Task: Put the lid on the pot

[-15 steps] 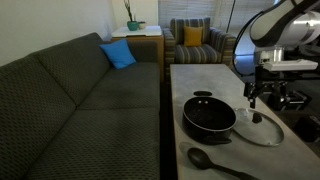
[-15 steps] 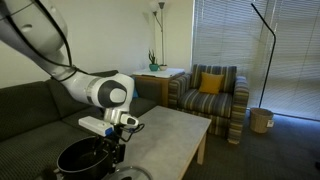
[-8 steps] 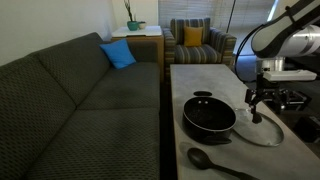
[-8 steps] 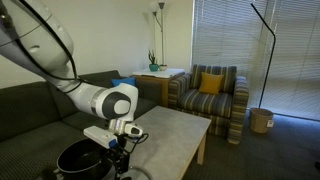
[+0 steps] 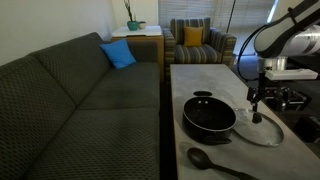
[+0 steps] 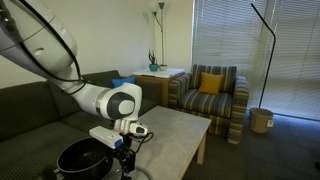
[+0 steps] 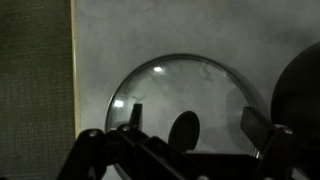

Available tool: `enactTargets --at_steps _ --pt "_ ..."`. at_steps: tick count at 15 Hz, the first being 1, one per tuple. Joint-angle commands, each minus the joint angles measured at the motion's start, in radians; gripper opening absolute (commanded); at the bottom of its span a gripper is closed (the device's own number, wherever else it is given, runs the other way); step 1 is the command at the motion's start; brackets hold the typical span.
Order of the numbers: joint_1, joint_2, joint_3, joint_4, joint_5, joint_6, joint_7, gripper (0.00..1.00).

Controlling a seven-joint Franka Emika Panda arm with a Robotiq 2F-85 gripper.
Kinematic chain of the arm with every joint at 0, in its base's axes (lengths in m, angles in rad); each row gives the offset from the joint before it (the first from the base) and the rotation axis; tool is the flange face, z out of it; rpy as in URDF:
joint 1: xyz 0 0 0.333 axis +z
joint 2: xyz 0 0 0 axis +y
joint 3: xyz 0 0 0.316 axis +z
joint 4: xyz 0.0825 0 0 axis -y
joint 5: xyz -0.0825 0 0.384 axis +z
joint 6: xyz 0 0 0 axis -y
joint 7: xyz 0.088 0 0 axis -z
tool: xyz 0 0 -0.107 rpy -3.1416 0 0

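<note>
I need to lower my gripper before it closes on the small black knob, because the knob is below my open fingers in an exterior view.
The black pot point(image 5: 209, 117) sits on the grey table, with a short side handle facing the far end; it also shows at the bottom of an exterior view point(image 6: 80, 158) and as a dark curve at the wrist view's right edge point(image 7: 303, 85). The clear glass lid point(image 5: 262, 130) lies flat on the table beside the pot. In the wrist view the lid point(image 7: 170, 85) fills the middle, with its dark knob point(image 7: 184, 131) beneath my fingers. My gripper point(image 5: 256, 103) point(image 7: 195, 122) is open and hangs well above the lid, with its jaws higher than the knob and apart from it.
A black long-handled spoon point(image 5: 215, 162) lies on the table's near end in front of the pot. A dark sofa point(image 5: 80, 100) runs along one side of the table. A striped armchair point(image 5: 195, 42) stands beyond the far end. The table edge point(image 7: 73, 70) is close to the lid.
The arm has come down a little over the lid, bringing the open gripper closer to the knob. The pot, lid and spoon have not moved.
</note>
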Motion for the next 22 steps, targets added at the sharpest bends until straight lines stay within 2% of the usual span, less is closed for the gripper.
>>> enactTargets --at_steps 1,4,8,9,15,22 --pt "0.018 0.031 -0.036 0.008 -0.015 0.133 0.041 1.00" --pt "0.012 0.053 -0.039 0.013 -0.002 0.215 0.049 1.00" --pt "0.015 0.092 -0.032 0.037 0.004 0.251 0.068 1.00" --pt "0.016 0.062 -0.029 -0.013 -0.005 0.277 0.084 1.00" --pt "0.010 0.072 -0.039 -0.031 0.013 0.384 0.191 1.00" --pt "0.000 0.073 -0.025 -0.070 0.017 0.398 0.186 1.00"
